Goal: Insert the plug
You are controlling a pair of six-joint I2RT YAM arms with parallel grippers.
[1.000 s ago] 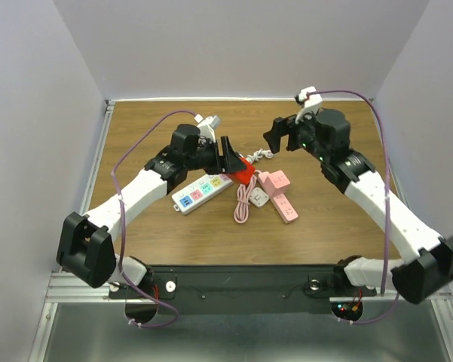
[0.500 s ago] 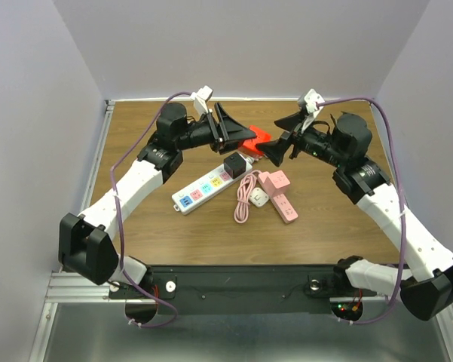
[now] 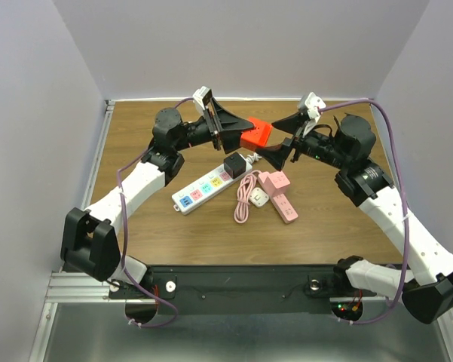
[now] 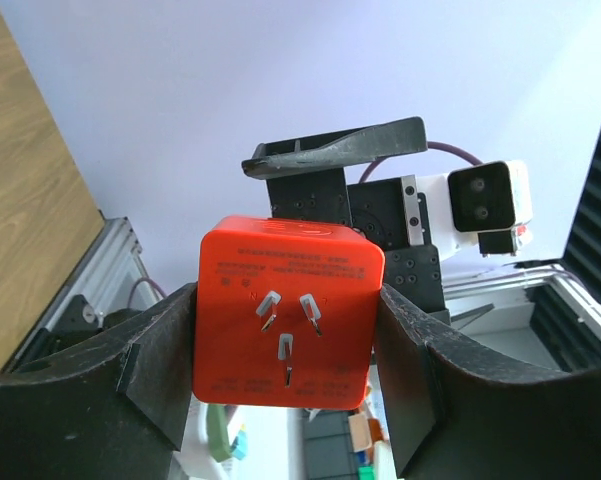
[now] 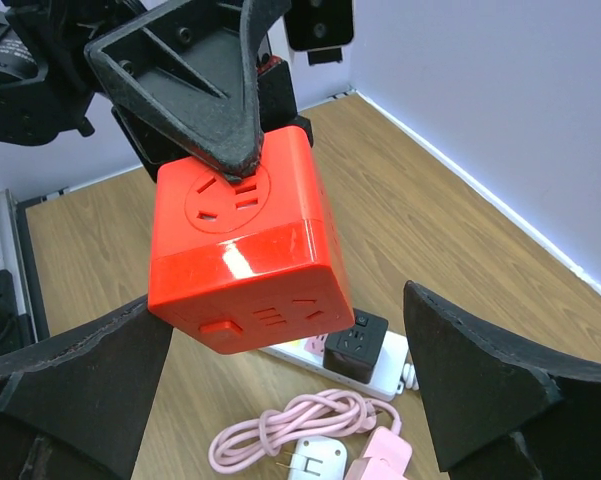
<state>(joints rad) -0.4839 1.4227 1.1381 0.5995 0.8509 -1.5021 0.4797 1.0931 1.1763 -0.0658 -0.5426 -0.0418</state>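
Observation:
The right gripper grabs the red cube plug at the end opposite the prongs next, so the plug's pins stay free to insert.
A red cube plug with three metal prongs is held in the air by my left gripper, which is shut on it. In the left wrist view the cube sits between the fingers, prongs toward the camera. My right gripper is open, with one finger above the cube's right end and one below it, apart from it. In the right wrist view the cube hangs above the gap of the right gripper. Below lies a white power strip with coloured sockets.
A black cube adapter sits in the strip's right end, also seen in the right wrist view. A coiled pink cable, a white plug and pink power strips lie right of the strip.
My left gripper has lifted the red cube from the strip's right end up and toward the back. My right gripper has swung toward it, and its open fingers now flank the cube.

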